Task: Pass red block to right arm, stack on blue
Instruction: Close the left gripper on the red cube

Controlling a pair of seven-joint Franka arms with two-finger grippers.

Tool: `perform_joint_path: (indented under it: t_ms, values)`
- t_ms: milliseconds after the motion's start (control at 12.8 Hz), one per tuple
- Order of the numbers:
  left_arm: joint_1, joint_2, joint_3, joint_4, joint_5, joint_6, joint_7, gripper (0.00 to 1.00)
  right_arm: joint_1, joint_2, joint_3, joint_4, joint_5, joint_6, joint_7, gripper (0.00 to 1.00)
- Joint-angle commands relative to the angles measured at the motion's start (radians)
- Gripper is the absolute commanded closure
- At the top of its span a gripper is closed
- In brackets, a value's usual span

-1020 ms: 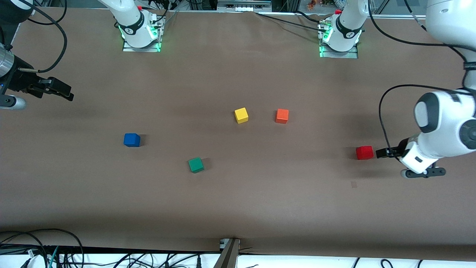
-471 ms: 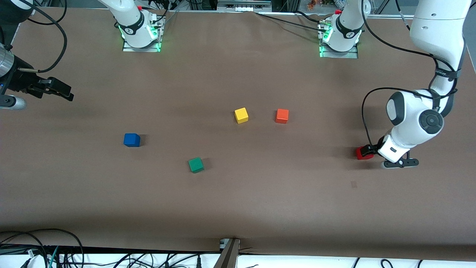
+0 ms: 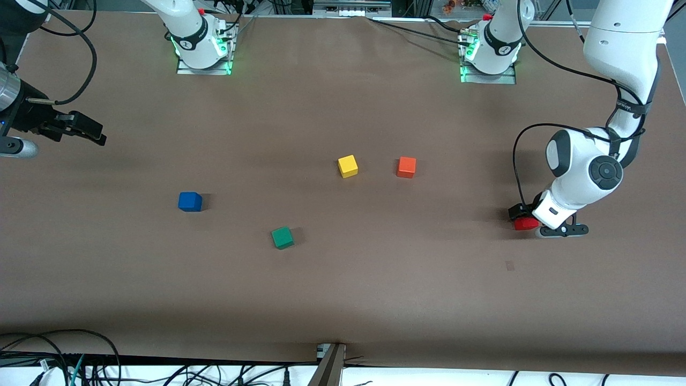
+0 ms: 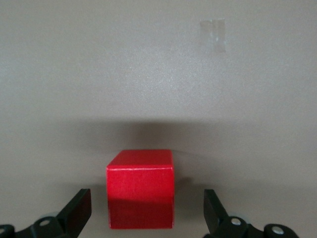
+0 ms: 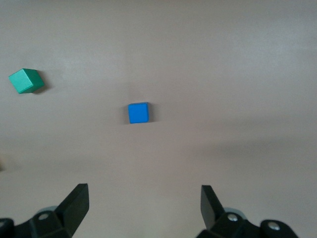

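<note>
My left gripper's fingers are on either side of the red block in the left wrist view, so it is time to close on the block.
The red block (image 3: 526,224) sits on the brown table near the left arm's end. My left gripper (image 3: 521,216) is lowered around it. In the left wrist view the red block (image 4: 140,191) stands between the open fingers (image 4: 79,206), with a gap on each side. The blue cube (image 3: 189,201) sits on the table toward the right arm's end. My right gripper (image 3: 98,136) waits, open and empty, above the table near that end. The right wrist view shows the blue cube (image 5: 138,112) ahead of the right gripper (image 5: 143,198).
A yellow cube (image 3: 348,166) and an orange cube (image 3: 406,167) sit mid-table. A green cube (image 3: 282,237) lies nearer the front camera, also in the right wrist view (image 5: 26,81). A small tape patch (image 3: 509,265) lies near the red block. Cables run along the table's front edge.
The left arm has swung in toward the red block and its open gripper now straddles it. The block has not moved. The right arm has not moved.
</note>
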State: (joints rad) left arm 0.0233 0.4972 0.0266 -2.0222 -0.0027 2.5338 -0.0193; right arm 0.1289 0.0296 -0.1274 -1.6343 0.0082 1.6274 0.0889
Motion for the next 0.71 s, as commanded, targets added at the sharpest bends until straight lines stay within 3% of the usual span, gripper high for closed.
perform_joint_path:
  t_ms: [0, 157, 392, 549, 627]
  values:
    - [0.006, -0.002, -0.004, -0.007, -0.019, 0.017, 0.009, 0.0, -0.002, -0.002, 0.002, 0.011, 0.006, -0.003, -0.008, 0.0]
    - [0.006, -0.002, -0.004, -0.006, -0.019, 0.016, -0.002, 0.02, -0.002, -0.002, 0.002, 0.01, 0.006, -0.004, -0.008, 0.0]
    - [0.006, 0.003, -0.004, -0.007, -0.019, 0.014, 0.005, 0.51, -0.002, -0.002, 0.002, 0.01, 0.006, -0.004, -0.008, 0.0]
    - [0.007, 0.003, -0.004, -0.007, -0.019, 0.013, 0.009, 0.71, -0.002, -0.002, 0.002, 0.011, 0.006, -0.003, -0.008, 0.0]
    - [0.007, 0.003, -0.004, -0.004, -0.019, 0.011, 0.015, 0.76, -0.002, -0.002, 0.002, 0.01, 0.006, -0.003, -0.008, 0.0]
